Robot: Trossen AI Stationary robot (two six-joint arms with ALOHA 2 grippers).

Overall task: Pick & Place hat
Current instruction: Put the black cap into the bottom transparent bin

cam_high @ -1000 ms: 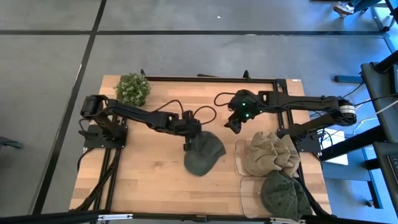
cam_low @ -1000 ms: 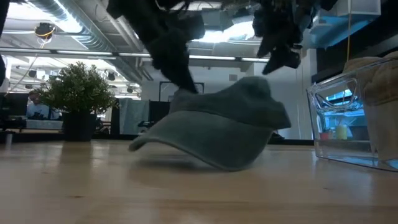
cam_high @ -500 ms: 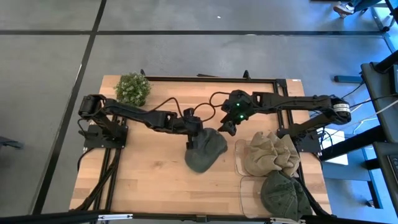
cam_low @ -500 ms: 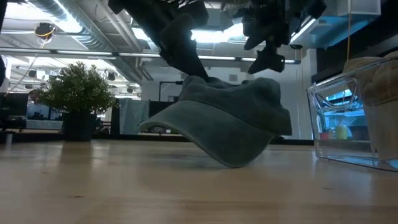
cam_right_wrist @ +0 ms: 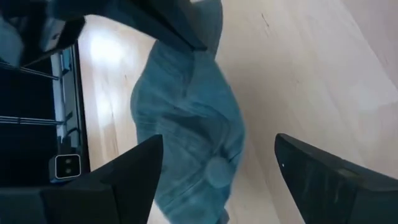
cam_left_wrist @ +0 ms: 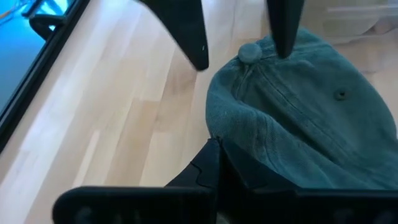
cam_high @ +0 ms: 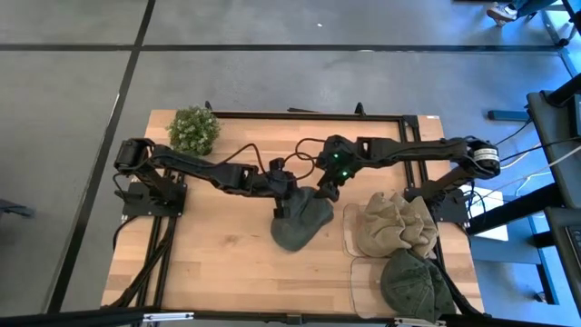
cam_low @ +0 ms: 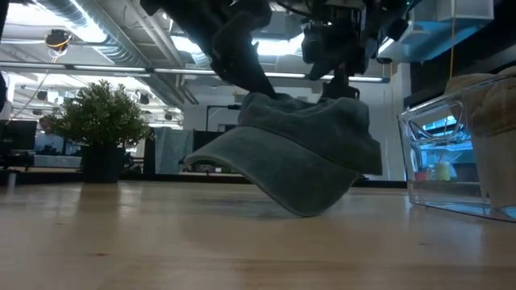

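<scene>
My right gripper picks up the dark green cap by its top (cam_high: 320, 205) next, to carry it over to the other green hat in the bin (cam_high: 414, 286).
A dark green cap (cam_high: 301, 223) sits tilted at the table's middle. The low corner of its brim (cam_low: 303, 211) is down at the wood and the brim's left end (cam_low: 211, 158) is raised clear. My left gripper (cam_high: 283, 203) is shut on the crown's left side. My right gripper (cam_high: 324, 188) hangs open just over the crown's far side. Its two fingers (cam_left_wrist: 188, 34) stand on either side of the top button (cam_left_wrist: 250, 52), and the button (cam_right_wrist: 217, 169) also lies between them in the right wrist view. My left gripper pinches a bunched fold of the crown (cam_left_wrist: 219, 132) between its two fingers, on the crown's left side. The fingers (cam_low: 242, 64) slant down from the table's left. The cap hangs tilted from the hold, with its brim's low corner on the table. My right gripper: I cannot tell whether its fingertips touch the crown.
A small potted plant (cam_high: 193, 130) stands at the far left corner. At the right, clear bins (cam_low: 451, 161) hold tan hats (cam_high: 395, 227) and another green hat (cam_high: 413, 283). Bare wood lies near and left of the cap.
My right gripper has come down and toward the table's left, from beside the cap to just over its crown. The cap has tipped as my left gripper holds the crown: its brim's left end has risen off the wood while the low corner has stayed down.
</scene>
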